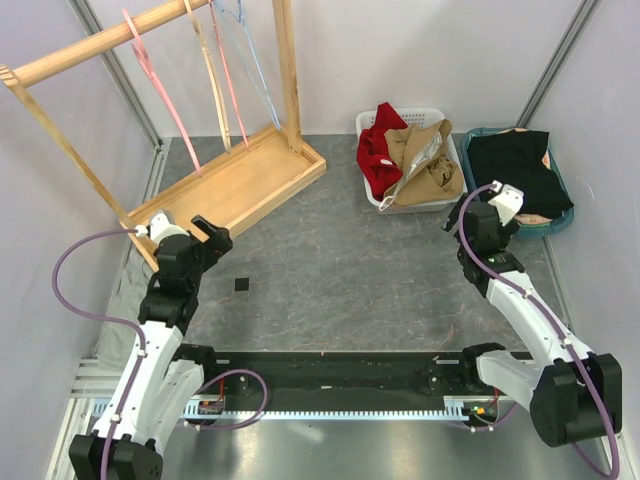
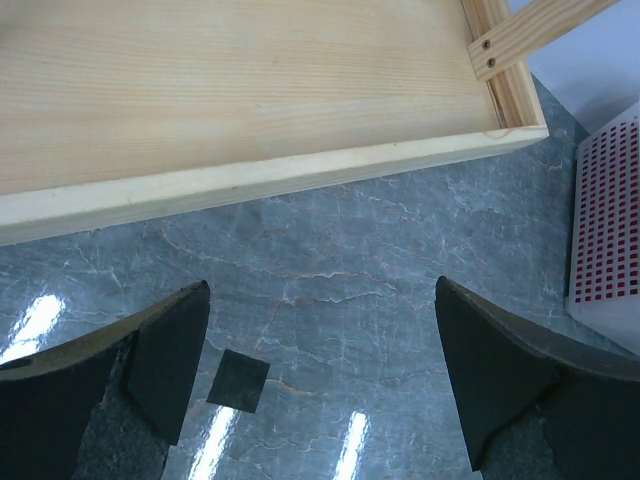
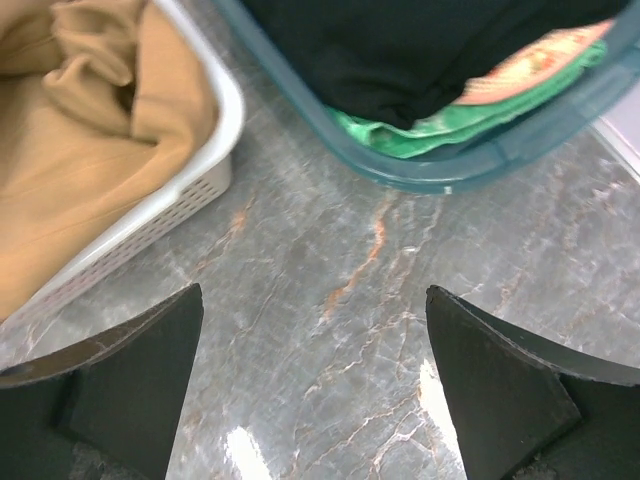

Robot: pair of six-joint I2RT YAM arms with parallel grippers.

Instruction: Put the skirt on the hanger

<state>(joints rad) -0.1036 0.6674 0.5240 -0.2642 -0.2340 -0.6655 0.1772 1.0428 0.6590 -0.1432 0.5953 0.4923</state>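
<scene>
The robot should next use its right gripper to grab the tan garment by its edge [image 1: 424,157] beside the white lining, so the opposite edge stays free for hanging.
Several hangers hang from the wooden rack's rail at the back left: a pink hanger [image 1: 150,65], a tan one [image 1: 210,70] and a blue one [image 1: 255,60] among them. Clothes lie in two baskets at the back right: a red garment [image 1: 378,150] and a tan garment [image 1: 425,160] [image 3: 70,180] in one, a black garment [image 1: 515,165] [image 3: 400,50] over green fabric [image 3: 420,130] in the other. Which of these is the skirt I cannot tell. My left gripper [image 1: 205,236] [image 2: 322,300] is open over bare table beside the rack's base. My right gripper [image 1: 478,212] [image 3: 312,300] is open and empty above the table between the baskets.
The rack's wooden base tray [image 1: 250,175] [image 2: 250,100] lies just ahead of the left gripper. A small black square [image 1: 241,285] [image 2: 238,380] lies on the table. The white basket [image 1: 372,195] [image 3: 190,190] [image 2: 610,240] and the teal basket [image 1: 560,215] [image 3: 440,175] stand side by side.
</scene>
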